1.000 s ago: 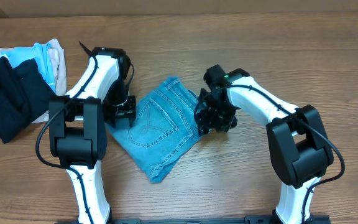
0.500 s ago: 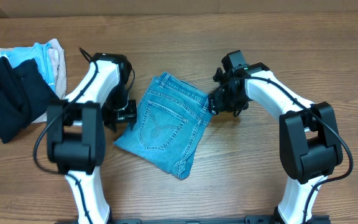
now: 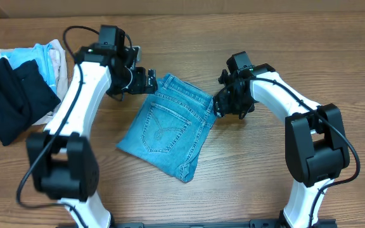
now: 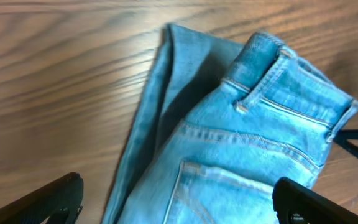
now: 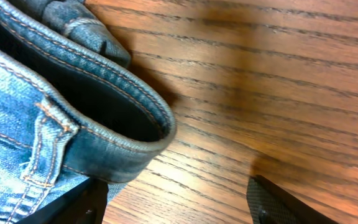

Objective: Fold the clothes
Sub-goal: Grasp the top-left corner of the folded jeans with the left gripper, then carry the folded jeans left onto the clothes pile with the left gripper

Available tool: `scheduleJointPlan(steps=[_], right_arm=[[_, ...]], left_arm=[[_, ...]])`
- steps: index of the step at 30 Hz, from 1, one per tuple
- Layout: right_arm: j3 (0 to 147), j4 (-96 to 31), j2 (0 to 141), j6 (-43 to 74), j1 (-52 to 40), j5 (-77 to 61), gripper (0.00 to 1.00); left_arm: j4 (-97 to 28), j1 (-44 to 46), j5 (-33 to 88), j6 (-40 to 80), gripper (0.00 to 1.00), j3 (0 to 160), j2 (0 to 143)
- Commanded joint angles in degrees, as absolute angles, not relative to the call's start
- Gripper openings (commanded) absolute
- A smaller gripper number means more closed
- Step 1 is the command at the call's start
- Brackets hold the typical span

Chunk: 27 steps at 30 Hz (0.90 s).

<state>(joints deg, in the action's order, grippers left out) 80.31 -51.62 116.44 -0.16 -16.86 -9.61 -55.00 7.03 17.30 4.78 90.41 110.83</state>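
Note:
My left gripper grabs the jeans by their side edge near the waistband [image 3: 151, 97] [image 4: 158, 102] next, layers together, to lay them still folded on the garments.
The clothes, light blue denim jeans [image 3: 166, 126], lie folded in the middle of the table with a stitched back pocket facing up. My left gripper [image 3: 149, 82] hovers at their upper-left corner. In the left wrist view it [image 4: 179, 208] stands wide open over the jeans [image 4: 241, 143], holding nothing. My right gripper [image 3: 221, 106] sits at the waistband corner on the right side. In the right wrist view it [image 5: 179, 205] is open over bare wood, and the waistband [image 5: 104, 118] lies just above its left finger [image 5: 79, 205].
A black garment [image 3: 8, 95] lies at the table's left edge, on top of small light blue and beige garments [image 3: 43, 56]. Bare wooden tabletop [image 3: 246, 177] surrounds the jeans.
My left gripper let go, opened wide and moved up from the jeans' left side to their upper-left corner. The jeans were turned and shifted right early on. My right gripper then stayed put.

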Motion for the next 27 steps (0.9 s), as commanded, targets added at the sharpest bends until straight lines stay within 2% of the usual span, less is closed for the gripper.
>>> scheduleJointPlan(steps=[1,9,13,17,19,20,21,22,23,25,27], right_arm=[[80.5,-51.5,116.6,-0.1,-16.1,-8.4,0.75],[80.5,-51.5,116.6,0.0,-16.1,-8.4,0.75],[80.5,-51.5,116.6,0.0,-16.1,-8.4,0.75],[80.5,-51.7,116.6,0.0,-16.1,-8.4,0.75],[80.5,-51.9,116.6,0.0,-16.1,-8.4,0.75],[80.5,-52.1,116.6,0.0,-16.1,-8.4,0.75],[80.5,-52.2,116.6,0.0,-16.1,-8.4,0.75],[80.5,-52.3,116.6,0.0,-16.1,-8.4,0.75],[80.5,-52.4,116.6,0.0,-16.1,-8.4,0.75],[80.5,-52.6,116.6,0.1,-16.1,-8.4,0.73],[80.8,-52.6,116.4,0.9,-16.0,-8.2,0.73]], left_arm=[[-53.1,7.0,23.6,-1.1,1.00,90.0,117.2],[-47.5,7.1,31.4,-4.1,1.00,90.0,125.8],[-48.8,7.6,36.1,-4.5,0.89,90.0,129.2],[-51.4,9.1,35.7,-5.6,0.77,90.0,132.1],[-52.3,9.6,34.3,-5.7,0.57,90.0,133.3],[-52.5,9.6,33.6,-5.7,0.45,90.0,133.6],[-52.4,9.6,32.9,-5.7,0.27,90.0,133.6],[-52.4,9.6,32.4,-5.6,0.18,90.0,133.6],[-52.4,9.4,31.7,-5.6,0.11,90.1,133.4],[-53.5,8.9,29.3,-5.5,0.04,91.3,133.1],[-56.1,8.3,25.6,-5.1,0.04,93.6,132.6]])
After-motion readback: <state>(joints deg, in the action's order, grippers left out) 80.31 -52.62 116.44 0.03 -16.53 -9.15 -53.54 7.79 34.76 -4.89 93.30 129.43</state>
